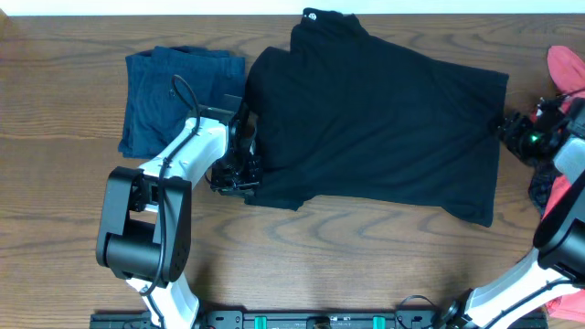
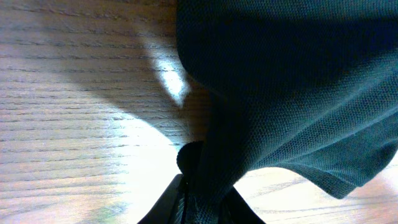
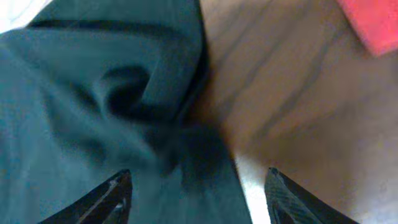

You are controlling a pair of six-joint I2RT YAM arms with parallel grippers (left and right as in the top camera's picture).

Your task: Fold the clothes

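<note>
My right gripper grabs the long black garment [image 1: 384, 119] next, at the edge opposite my left gripper, to stretch and fold it evenly.
A long black garment [image 1: 384, 119] with a small white round logo [image 1: 311, 15] lies spread across the table's middle. My left gripper [image 1: 239, 175] is shut on its lower left edge; in the left wrist view the dark fabric [image 2: 280, 81] bunches between the fingers [image 2: 202, 202]. My right gripper [image 1: 508, 128] is open at the garment's right edge; in the right wrist view the fabric [image 3: 106, 93] lies between the spread fingers [image 3: 196, 196]. Folded navy-blue shorts [image 1: 174, 87] lie at the far left. Coral-red pieces [image 1: 567, 68] lie at the right edge.
The wooden table [image 1: 366, 265] shows bare wood along the front. A coral-red corner [image 3: 373, 22] shows at the top right of the right wrist view. The arm bases stand at the front edge.
</note>
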